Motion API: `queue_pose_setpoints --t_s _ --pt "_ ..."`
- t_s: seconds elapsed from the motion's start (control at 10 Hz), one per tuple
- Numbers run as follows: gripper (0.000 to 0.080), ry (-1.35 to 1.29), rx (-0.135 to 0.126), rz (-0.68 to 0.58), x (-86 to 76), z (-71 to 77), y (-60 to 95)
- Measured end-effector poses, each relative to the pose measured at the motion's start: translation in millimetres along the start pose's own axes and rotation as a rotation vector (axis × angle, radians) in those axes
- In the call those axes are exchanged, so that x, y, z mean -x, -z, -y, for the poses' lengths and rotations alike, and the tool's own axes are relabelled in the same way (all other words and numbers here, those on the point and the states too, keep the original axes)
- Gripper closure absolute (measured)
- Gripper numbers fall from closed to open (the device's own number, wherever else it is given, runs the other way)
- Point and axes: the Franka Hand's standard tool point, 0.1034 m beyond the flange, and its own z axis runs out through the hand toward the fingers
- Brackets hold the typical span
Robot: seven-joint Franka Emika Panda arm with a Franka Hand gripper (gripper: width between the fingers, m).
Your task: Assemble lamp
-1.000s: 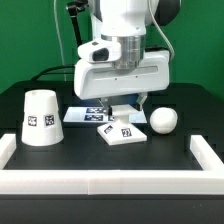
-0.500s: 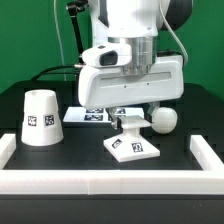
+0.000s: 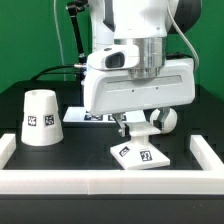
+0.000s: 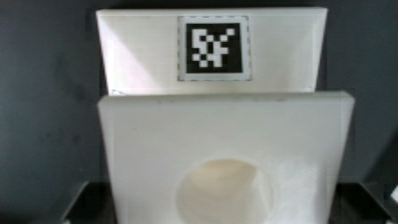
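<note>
My gripper keeps holding the lamp base until the base reaches the white border's front corner (image 3: 211,174), then opens. The base stands tilted, short of the border's corner.
My gripper (image 3: 135,128) is shut on the flat square lamp base (image 3: 141,153) and holds it near the front wall, right of the middle in the exterior view. The base looks slightly tilted, with tags on its top. In the wrist view the base (image 4: 214,110) fills the picture, with a tag at its far end and a round socket hole near the jaws. The tapered shade (image 3: 40,118) stands wide end down at the exterior view's left. The ball bulb (image 3: 166,118) lies behind my hand at the right, partly hidden.
A low white wall (image 3: 110,186) borders the black table at the front and both sides. The marker board (image 3: 97,116) lies behind my hand, mostly hidden. Cables hang behind the arm.
My gripper has carried the lamp base forward and toward the exterior view's right, closer to the front wall. The shade and the bulb have not moved.
</note>
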Motion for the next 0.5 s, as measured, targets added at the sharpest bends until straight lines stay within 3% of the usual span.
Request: queue_pose_setpoints --t_s 0.3,0.5 --pt "0.0263 -0.241 -0.015 -0.004 -4.2 12.1 0.3" --pt "0.0263 -0.261 -0.02 -0.023 -17.0 15.8 -1.0"
